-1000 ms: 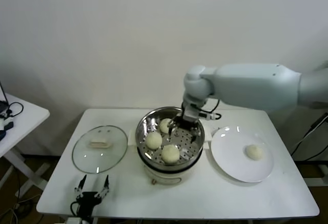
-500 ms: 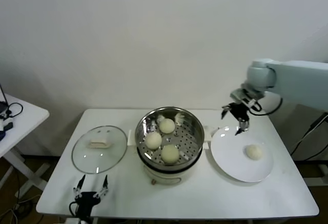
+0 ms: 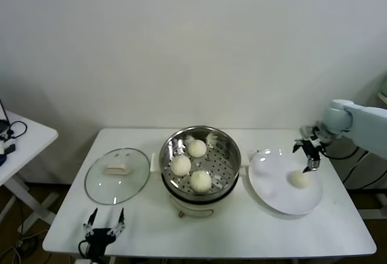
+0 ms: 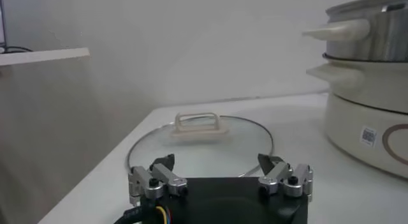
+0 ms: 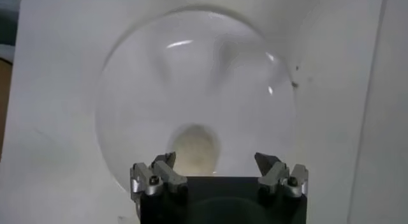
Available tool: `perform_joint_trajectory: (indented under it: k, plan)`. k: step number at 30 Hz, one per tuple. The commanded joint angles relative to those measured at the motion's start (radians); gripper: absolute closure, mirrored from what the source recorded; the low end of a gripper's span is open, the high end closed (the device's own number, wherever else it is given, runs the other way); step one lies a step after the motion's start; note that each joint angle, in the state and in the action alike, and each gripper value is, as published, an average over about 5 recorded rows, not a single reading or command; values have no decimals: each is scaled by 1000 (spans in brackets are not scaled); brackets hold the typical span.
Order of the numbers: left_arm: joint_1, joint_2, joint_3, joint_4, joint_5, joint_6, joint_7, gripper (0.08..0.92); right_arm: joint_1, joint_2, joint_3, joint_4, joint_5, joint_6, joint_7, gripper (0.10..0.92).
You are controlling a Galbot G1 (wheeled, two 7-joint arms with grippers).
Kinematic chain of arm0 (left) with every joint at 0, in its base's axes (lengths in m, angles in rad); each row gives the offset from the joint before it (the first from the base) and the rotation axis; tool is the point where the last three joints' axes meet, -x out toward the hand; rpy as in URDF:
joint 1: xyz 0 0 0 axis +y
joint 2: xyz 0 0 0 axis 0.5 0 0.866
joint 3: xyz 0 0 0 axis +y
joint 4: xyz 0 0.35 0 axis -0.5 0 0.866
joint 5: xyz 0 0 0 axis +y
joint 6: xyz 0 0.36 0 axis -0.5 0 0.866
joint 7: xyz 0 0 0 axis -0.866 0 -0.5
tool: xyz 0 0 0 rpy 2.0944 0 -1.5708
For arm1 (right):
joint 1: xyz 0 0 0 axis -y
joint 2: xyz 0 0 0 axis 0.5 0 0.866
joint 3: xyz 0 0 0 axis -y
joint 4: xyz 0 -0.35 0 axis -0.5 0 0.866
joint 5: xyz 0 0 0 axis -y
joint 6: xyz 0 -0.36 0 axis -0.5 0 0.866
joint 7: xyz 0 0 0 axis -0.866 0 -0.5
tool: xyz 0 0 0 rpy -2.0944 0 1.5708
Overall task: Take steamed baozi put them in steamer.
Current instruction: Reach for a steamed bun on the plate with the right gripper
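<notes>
My right gripper needs to grab the bun [image 5: 194, 147] by its round sides next, to put the last baozi in the steamer.
The steel steamer [image 3: 225, 146] stands mid-table with three steamed baozi [image 3: 196, 148] [image 3: 181, 165] [image 3: 201, 180] on its perforated floor. One more baozi [image 3: 300, 179] lies on the white plate [image 3: 272, 185] to its right, and it shows as a cream bun [image 5: 194, 147] in the right wrist view. My right gripper [image 3: 308, 153] hovers open just above and behind that bun, nothing between its fingers [image 5: 164, 162]. My left gripper [image 3: 103, 221] is parked open at the table's front left edge, facing the glass lid [image 4: 210, 149].
The glass lid [image 3: 117, 175] with its cream handle [image 3: 118, 169] lies flat left of the steamer. The steamer's side [image 4: 370, 97] rises close to the left gripper. A small side table [image 3: 27, 140] with cables stands at far left.
My right arm has swung from inside the steamer rightward across the table to above the plate's baozi, staying open. The third bun stays in the steamer. The left arm holds still.
</notes>
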Motion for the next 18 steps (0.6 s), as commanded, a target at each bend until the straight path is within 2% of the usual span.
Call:
perform_joint_trajectory:
  k: [1, 18]
  plan:
    - [4, -3, -1, 3, 5, -2, -1, 177, -248, -37, 199, -108, -109, -28, 14, 203]
    - [3, -11, -1, 11, 20, -2, -3, 177, -341, 21, 314, -178, -148, -2, 24, 203]
